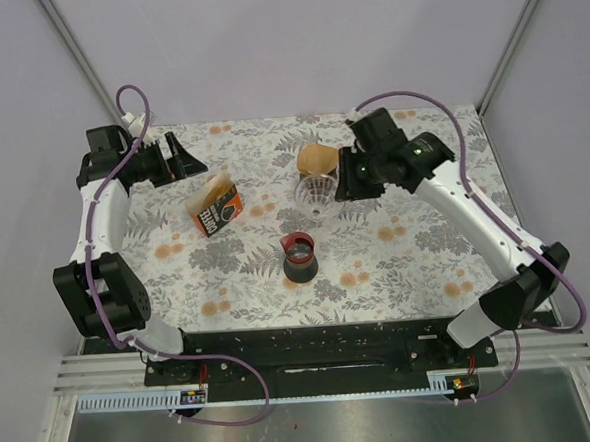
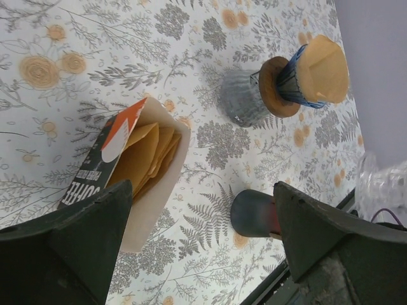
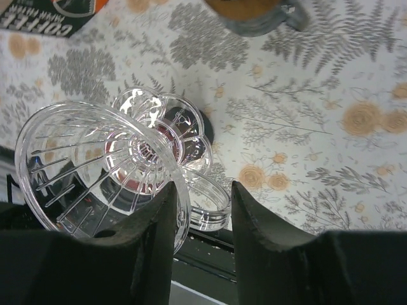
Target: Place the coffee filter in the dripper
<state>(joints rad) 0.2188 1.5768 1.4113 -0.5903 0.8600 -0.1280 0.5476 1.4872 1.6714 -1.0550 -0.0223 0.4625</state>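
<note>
The clear dripper (image 1: 315, 195) hangs tilted past the dark mug's opening and would miss, so my right gripper should move it about 6 cm to the left and lower it about 6 cm onto the mug before opening.
A clear plastic dripper (image 1: 315, 195) is at the table's middle back. My right gripper (image 1: 345, 186) holds it from the right. In the right wrist view the dripper (image 3: 102, 166) is tilted, and its ring handle (image 3: 210, 202) fills the narrow gap of my right gripper (image 3: 203, 190). An open box of brown paper filters (image 1: 215, 208) lies left of the dripper. The filters show in its mouth in the left wrist view (image 2: 141, 155). My left gripper (image 1: 184, 164) is wide open and empty at the far left, and the left wrist view (image 2: 202, 190) shows it apart from the box.
A grey ribbed cup with a wooden ring and a blue cone holding a brown filter (image 1: 316, 160) stands just behind the clear dripper; it shows in the left wrist view too (image 2: 286, 82). A dark mug (image 1: 299, 257) stands nearer the front. The floral tablecloth (image 1: 408, 264) covers the table.
</note>
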